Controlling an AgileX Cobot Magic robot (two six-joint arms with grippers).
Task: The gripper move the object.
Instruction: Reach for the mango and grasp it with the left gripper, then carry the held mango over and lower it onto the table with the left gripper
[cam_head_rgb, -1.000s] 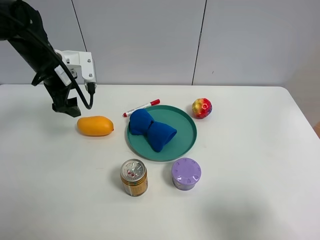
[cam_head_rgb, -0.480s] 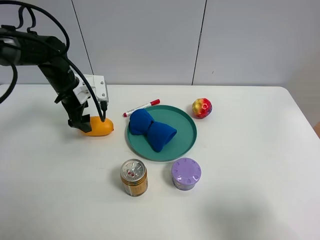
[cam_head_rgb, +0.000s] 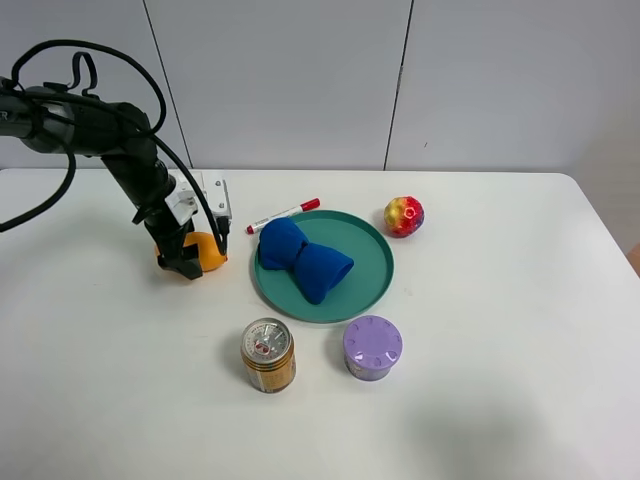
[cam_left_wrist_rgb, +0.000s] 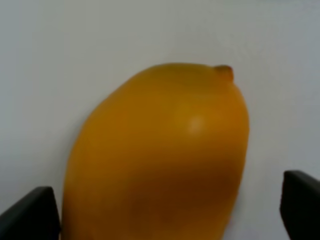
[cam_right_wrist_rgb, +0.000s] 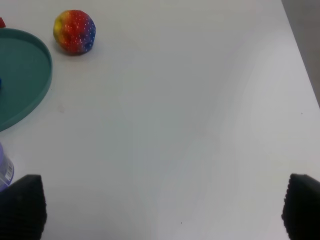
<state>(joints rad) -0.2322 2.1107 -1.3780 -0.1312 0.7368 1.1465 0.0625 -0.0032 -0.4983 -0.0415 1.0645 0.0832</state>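
Note:
My left gripper will move the mango over the table, so it will grab the mango by its rounded middle (cam_left_wrist_rgb: 157, 165). That leaves the mango's stem tip (cam_left_wrist_rgb: 224, 73) free.
The orange-yellow mango (cam_head_rgb: 211, 253) lies on the white table left of the teal plate. My left gripper (cam_head_rgb: 184, 262) has come down over its left part and hides most of it. In the left wrist view the mango (cam_left_wrist_rgb: 160, 155) fills the frame between my two black fingertips (cam_left_wrist_rgb: 30, 212), which stand apart on either side, so the gripper (cam_left_wrist_rgb: 165, 215) is open around it. My right gripper (cam_right_wrist_rgb: 160, 207) is open and empty over bare table; it does not show in the exterior view.
A teal plate (cam_head_rgb: 372, 262) holds a blue cloth (cam_head_rgb: 303, 260). A red marker (cam_head_rgb: 283, 214) lies behind the plate. A red-yellow ball (cam_head_rgb: 404, 216) sits to the right of it. A gold can (cam_head_rgb: 268, 355) and a purple lidded jar (cam_head_rgb: 372, 347) stand in front.
My left arm has swung right and down from behind the mango's left end until the gripper sits over the mango. The mango has not moved.

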